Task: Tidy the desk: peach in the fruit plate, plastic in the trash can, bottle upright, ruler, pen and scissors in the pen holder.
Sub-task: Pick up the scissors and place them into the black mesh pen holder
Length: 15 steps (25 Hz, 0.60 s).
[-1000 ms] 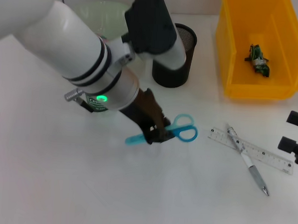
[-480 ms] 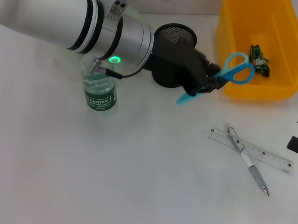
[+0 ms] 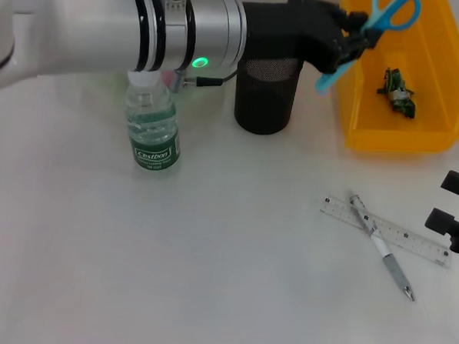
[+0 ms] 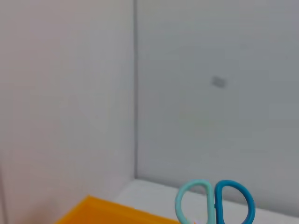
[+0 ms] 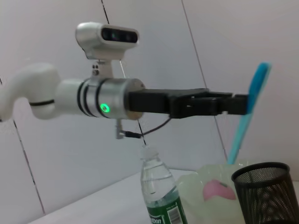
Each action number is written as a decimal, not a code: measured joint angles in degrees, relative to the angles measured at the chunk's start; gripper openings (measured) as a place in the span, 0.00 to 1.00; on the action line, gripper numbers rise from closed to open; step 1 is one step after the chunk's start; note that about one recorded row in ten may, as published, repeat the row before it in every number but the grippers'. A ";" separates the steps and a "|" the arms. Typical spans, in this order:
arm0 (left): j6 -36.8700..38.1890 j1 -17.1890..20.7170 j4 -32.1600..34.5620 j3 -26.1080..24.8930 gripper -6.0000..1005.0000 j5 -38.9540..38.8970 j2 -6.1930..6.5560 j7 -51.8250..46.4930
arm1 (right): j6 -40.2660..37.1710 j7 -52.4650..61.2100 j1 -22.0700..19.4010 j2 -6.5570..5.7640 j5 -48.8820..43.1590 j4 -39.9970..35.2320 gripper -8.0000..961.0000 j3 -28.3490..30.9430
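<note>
The scissors' blade tip is hanging outside the pen holder, so the scissors would miss if I opened now. I need to move the scissors about 9 cm across, over the pen holder's opening, and about 2 cm up before my left gripper lets go of them.
My left gripper [image 3: 355,38] is shut on the blue scissors [image 3: 380,22] and holds them in the air between the black mesh pen holder [image 3: 266,97] and the yellow trash can [image 3: 370,137]. The handles point up and the blade tip down, as the right wrist view shows of the scissors [image 5: 246,121]. Their handles [image 4: 215,204] show at the bottom edge of the left wrist view. The bottle [image 3: 153,129] stands upright. Ruler [image 3: 407,239] and pen [image 3: 385,253] lie crossed on the table. A green plastic scrap [image 3: 397,93] lies in the trash can. The peach [image 5: 217,190] sits in the fruit plate [image 5: 194,193]. My right gripper [image 3: 452,205] rests open at the right edge.
The left arm [image 3: 144,29] spans the back of the table above the bottle and hides the fruit plate in the head view. White tabletop [image 3: 209,263] lies in front, with a wall behind.
The left gripper lifted the scissors off the table, carrying them up, back and right, from in front of the pen holder to beside its rim.
</note>
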 joint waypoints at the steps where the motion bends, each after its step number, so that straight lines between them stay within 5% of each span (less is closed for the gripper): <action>1: -2.06 -0.01 -1.37 0.66 0.26 -3.06 0.00 3.06 | 0.00 0.00 0.00 0.00 0.00 0.00 0.80 0.00; 10: -11.17 0.01 -11.42 5.54 0.27 -34.56 -0.02 31.00 | -0.02 -0.04 1.72 1.24 -0.39 1.10 0.80 -0.16; 15: -11.58 0.01 -12.48 6.15 0.27 -37.37 -0.02 33.63 | 0.18 -0.03 2.34 1.31 -0.46 2.09 0.80 -0.29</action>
